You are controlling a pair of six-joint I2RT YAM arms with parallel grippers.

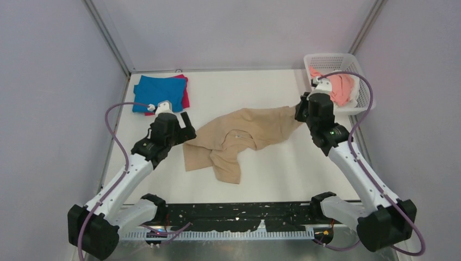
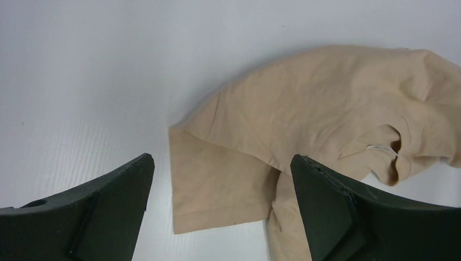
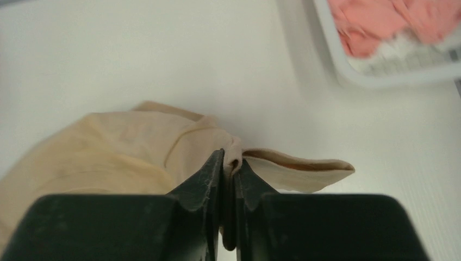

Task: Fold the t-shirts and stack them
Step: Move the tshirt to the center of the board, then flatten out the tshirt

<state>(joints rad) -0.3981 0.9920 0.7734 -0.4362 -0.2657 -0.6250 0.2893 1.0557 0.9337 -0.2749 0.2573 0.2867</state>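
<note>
I should take hold of the tan t-shirt's sleeve with my left gripper next, opposite the end of the shirt that my right gripper pinches. This will spread the shirt for folding.
The tan t-shirt lies crumpled across the middle of the table. My right gripper is shut on the shirt's right end, with a fold of tan cloth pinched between the jaws. My left gripper is open and empty just above the shirt's left sleeve, which lies flat between the two fingers. A folded blue t-shirt lies on a magenta one at the back left. A salmon-pink shirt and white cloth lie in the basket.
The white plastic mesh basket stands at the back right corner, also in the right wrist view. Purple cables loop beside both arms. A black rail runs along the table's near edge.
</note>
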